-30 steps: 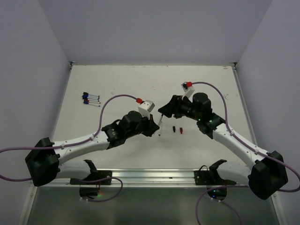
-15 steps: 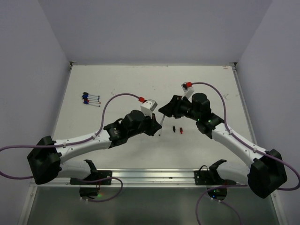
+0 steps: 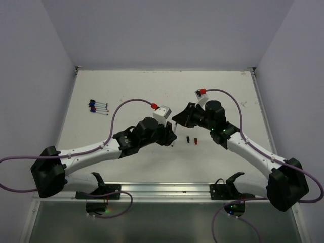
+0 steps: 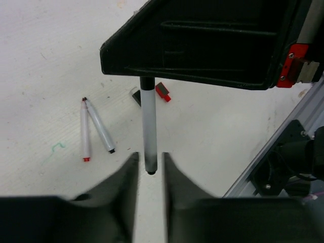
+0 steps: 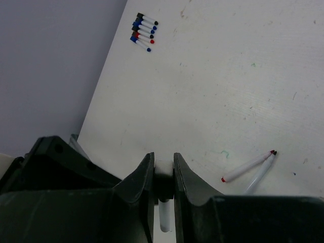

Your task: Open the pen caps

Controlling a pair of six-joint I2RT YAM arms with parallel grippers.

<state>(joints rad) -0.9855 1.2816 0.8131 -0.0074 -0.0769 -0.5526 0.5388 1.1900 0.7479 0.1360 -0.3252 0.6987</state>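
The pen would come up whole with its cap on if the robot lifted its right gripper now. The right gripper is closed on the pen's black cap point(image 5: 163, 185), while the left gripper is open.
A white-barrelled pen point(image 4: 148, 126) hangs upright from my right gripper point(image 5: 163, 157), whose jaws are shut on its black cap point(image 5: 163, 185). My left gripper point(image 4: 150, 157) is open, its fingers standing either side of the pen's lower end with a small gap on each side. In the top view the two grippers meet at mid-table, left gripper point(image 3: 169, 135) below right gripper point(image 3: 178, 120). Two loose pen caps, a black cap point(image 4: 135, 96) and a red cap point(image 4: 163, 92), lie on the table nearby. Two uncapped pens point(image 4: 100, 131) lie in a V beside them, tips together.
Several capped pens point(image 3: 98, 107) lie in a row at the far left of the white table point(image 3: 223, 96). Purple cables with red connectors point(image 3: 153, 106) arch over both arms. A metal rail point(image 3: 162, 190) runs along the near edge.
My right gripper has closed on the pen's black cap. My left gripper, shut on the barrel before, has opened and let go. The left arm has shifted slightly right.
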